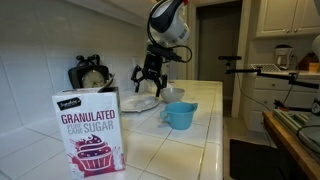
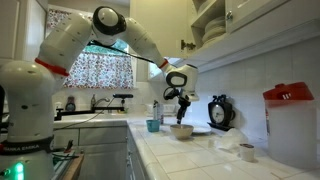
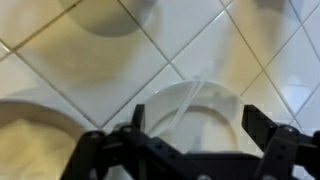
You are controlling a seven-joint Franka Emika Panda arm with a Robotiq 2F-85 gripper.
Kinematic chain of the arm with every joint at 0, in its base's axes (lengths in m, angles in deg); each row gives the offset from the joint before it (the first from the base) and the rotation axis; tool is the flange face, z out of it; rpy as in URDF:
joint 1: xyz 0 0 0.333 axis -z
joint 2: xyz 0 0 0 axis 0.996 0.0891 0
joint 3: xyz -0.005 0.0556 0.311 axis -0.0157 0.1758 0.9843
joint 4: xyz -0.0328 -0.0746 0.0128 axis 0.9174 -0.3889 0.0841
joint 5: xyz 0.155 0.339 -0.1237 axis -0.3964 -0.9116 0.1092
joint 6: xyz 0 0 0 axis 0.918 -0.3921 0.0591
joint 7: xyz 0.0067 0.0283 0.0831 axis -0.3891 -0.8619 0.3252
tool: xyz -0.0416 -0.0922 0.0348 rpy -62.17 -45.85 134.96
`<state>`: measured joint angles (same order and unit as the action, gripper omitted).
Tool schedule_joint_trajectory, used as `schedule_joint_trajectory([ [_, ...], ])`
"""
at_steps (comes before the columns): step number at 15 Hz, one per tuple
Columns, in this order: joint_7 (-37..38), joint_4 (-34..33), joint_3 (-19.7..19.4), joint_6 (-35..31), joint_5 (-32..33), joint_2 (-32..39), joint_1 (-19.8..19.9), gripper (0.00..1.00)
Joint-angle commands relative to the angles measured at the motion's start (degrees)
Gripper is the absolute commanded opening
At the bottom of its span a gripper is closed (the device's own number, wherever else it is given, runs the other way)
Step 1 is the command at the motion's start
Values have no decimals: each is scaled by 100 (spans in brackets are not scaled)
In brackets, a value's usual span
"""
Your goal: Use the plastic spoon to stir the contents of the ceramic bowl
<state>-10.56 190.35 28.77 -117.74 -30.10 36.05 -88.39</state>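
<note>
My gripper should go lower before it closes on the spoon [image 3: 185, 102], because my open fingers are still high above the plate and would miss the spoon if they closed now.
The flat white plate sits on the tiled counter, right under my wrist camera. A clear plastic spoon [image 3: 185, 102] lies on it, with one end reaching over the rim. What the pale contents of the ceramic bowl are I cannot make out. My gripper [image 3: 195, 122] is open and empty, with one finger on each side of the plate as seen from above. In both exterior views the gripper [image 1: 150, 76] [image 2: 180, 99] hangs some way above the plate [image 2: 181, 130].
A light-blue cup with a handle [image 1: 180, 115] [image 2: 152, 125] stands near the bowl. The flat white plate [image 1: 139, 103] [image 3: 169, 134] lies beside the bowl. A granulated sugar box [image 1: 90, 130] stands at the counter's near end. A black alarm clock sits by the wall.
</note>
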Motion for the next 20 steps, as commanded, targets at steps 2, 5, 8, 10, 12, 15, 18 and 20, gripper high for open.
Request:
schedule_joint_trajectory([
  [2, 128, -45, 76, -102, 45, 57, 28, 100],
  [5, 186, 39, 53, -170, 35, 29, 34, 100],
  [8, 294, 43, 43, -202, 61, 37, -4, 100],
  [10, 369, 38, 32, -214, 87, 44, -28, 100],
  [12, 555, 31, -2, -229, 124, 57, -71, 100],
  [15, 959, 6, -41, -306, 183, 83, -166, 100],
  [18, 1393, -34, -27, -372, 241, 124, -257, 100],
  [20, 1589, -71, -4, -389, 285, 169, -298, 100],
])
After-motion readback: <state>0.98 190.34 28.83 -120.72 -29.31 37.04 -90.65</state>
